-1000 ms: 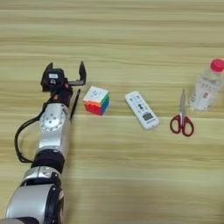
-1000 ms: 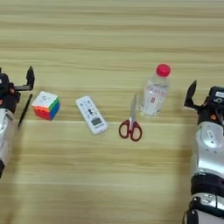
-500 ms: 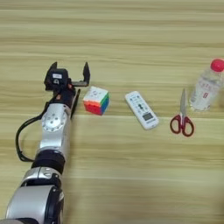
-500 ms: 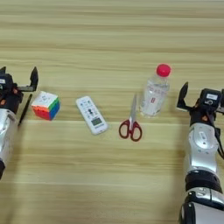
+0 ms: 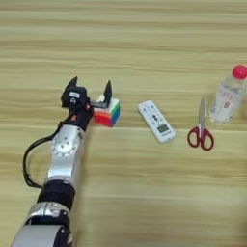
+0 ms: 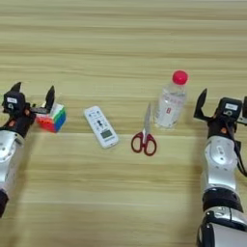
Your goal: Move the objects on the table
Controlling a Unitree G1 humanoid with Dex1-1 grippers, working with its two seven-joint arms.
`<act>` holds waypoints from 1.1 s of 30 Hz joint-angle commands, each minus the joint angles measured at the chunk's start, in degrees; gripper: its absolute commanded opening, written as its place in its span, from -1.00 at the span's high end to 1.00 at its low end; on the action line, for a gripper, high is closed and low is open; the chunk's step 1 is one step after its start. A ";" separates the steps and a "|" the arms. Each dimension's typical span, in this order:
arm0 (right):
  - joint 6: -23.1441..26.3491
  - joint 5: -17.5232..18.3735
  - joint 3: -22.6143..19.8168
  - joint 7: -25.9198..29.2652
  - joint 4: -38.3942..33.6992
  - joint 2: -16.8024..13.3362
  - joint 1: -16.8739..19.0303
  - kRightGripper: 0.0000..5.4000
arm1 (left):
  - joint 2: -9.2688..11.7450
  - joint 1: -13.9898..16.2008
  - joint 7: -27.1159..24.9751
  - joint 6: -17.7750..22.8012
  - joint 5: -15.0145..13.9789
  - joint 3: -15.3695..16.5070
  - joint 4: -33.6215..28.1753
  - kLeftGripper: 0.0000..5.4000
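The multicoloured puzzle cube point(image 5: 107, 113) will be grabbed by its sides next by my left gripper, which will set it on the white remote control point(image 5: 156, 121).
A multicoloured puzzle cube point(image 5: 107, 113) lies on the table point(image 5: 125, 193) at the left. My left gripper point(image 5: 90, 88) stands open just behind and left of it. Its right finger point(image 5: 108, 90) rises over the cube's far edge; I cannot tell whether it touches. To the right lie a white remote control point(image 5: 156, 121) and red-handled scissors point(image 6: 144, 138). A clear bottle with a red cap point(image 6: 171, 101) stands upright beyond them. My right gripper point(image 6: 224, 100) is open, a short way right of the bottle and apart from it.
A black cable point(image 5: 30, 159) loops off the left forearm onto the wood. Bare wood stretches across the far half of the table and along the near edge between the two arms.
My left gripper has moved right, bringing its right finger up to the cube. The right gripper has shifted a little left toward the bottle. The objects have stayed in place.
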 commanded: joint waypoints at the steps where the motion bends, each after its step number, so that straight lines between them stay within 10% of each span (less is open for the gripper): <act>1: -0.41 0.06 0.32 -0.52 0.72 0.41 -1.21 -0.99 | -0.38 3.10 -1.49 3.55 0.56 -2.09 -4.94 -1.00; 33: -0.96 0.48 0.71 -1.23 1.54 0.67 -1.89 -0.99 | -0.53 3.55 -0.38 6.73 3.07 -2.97 1.08 -1.00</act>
